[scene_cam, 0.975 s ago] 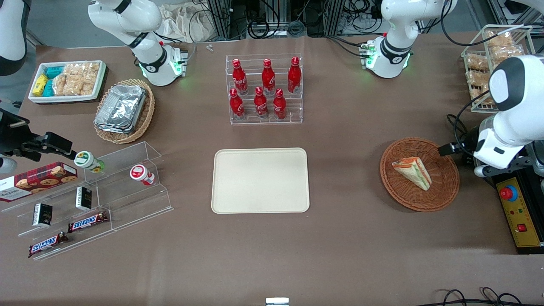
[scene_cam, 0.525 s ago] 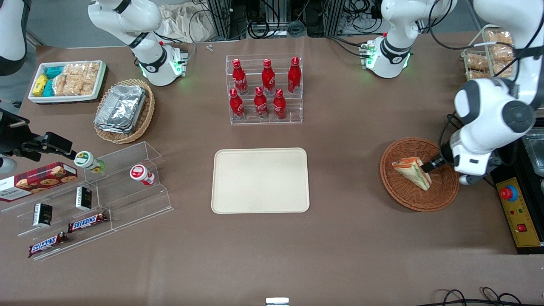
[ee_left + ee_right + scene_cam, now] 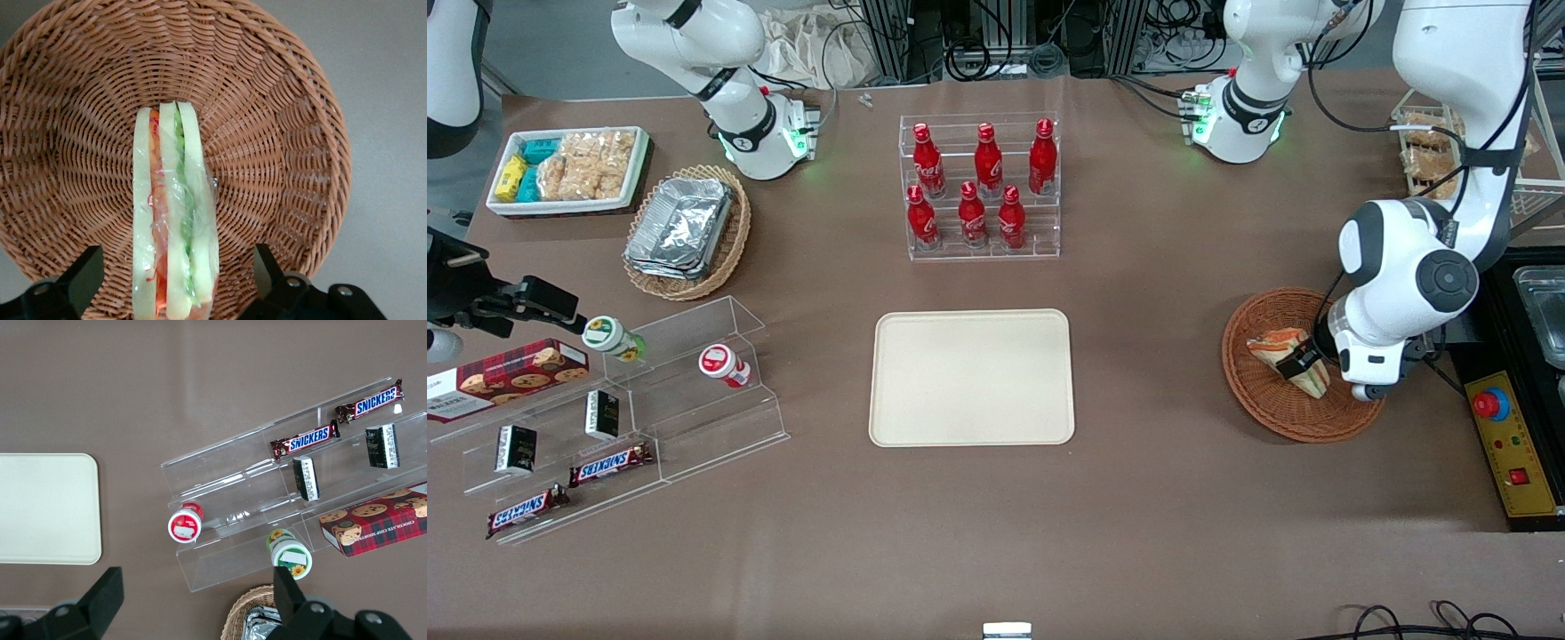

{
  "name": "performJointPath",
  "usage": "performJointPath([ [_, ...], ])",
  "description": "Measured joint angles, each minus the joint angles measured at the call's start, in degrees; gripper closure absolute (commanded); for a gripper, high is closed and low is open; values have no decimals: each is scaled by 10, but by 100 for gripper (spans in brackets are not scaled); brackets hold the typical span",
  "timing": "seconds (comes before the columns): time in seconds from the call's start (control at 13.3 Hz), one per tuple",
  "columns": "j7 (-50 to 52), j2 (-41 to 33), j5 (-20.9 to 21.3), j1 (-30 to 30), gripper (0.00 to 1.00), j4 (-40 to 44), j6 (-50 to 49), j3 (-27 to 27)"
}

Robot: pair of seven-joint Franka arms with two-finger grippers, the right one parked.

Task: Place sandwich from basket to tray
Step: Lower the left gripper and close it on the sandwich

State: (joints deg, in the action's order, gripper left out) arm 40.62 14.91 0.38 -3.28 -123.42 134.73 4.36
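My left gripper should next grab the sandwich by its loosely wrapped end [image 3: 175, 297] to place it on the cream-beige tray.
The sandwich [image 3: 1282, 351], a pale wedge with orange-red and green stripes in clear wrap, lies in the round reddish-brown wicker basket [image 3: 1263, 409] toward the working arm's end of the table. My left gripper [image 3: 1300, 364] hangs over the basket, right above the sandwich. In the left wrist view the gripper [image 3: 175, 273] is open, with one finger on each side of the sandwich [image 3: 175, 220] and a gap to each; the basket [image 3: 280, 133] lies under it. The cream-beige tray [image 3: 971, 377] lies empty in the table's middle; its edge shows in the right wrist view [image 3: 47, 508].
A clear rack of red bottles [image 3: 980, 188] stands farther from the front camera than the tray. A tan oval basket of foil trays [image 3: 685, 229], a white snack bin [image 3: 567, 169] and clear shelves with snacks [image 3: 605, 418] lie toward the parked arm's end. A control box [image 3: 1513, 444] sits beside the round basket.
My left arm has swung in from the table's edge over the basket, and the gripper has come down from the basket's rim to above the sandwich. The sandwich has not moved.
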Motion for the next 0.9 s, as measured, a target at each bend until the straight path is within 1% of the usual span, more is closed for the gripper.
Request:
performJointPath([
  [0.38, 4, 26, 2, -2, 1, -8, 32, -1],
  [0.45, 5, 35, 3, -2, 7, -10, 40, -1],
  [0.53, 6, 42, 3, -2, 20, -10, 46, -1],
  [0.67, 21, 45, 4, -2, 58, -9, 51, -1],
  [0.75, 30, 45, 5, -2, 80, -8, 51, -1],
  [0.82, 34, 43, 6, -2, 94, -7, 51, -1],
  [0.9, 35, 41, 7, -2, 96, -7, 51, -1],
])
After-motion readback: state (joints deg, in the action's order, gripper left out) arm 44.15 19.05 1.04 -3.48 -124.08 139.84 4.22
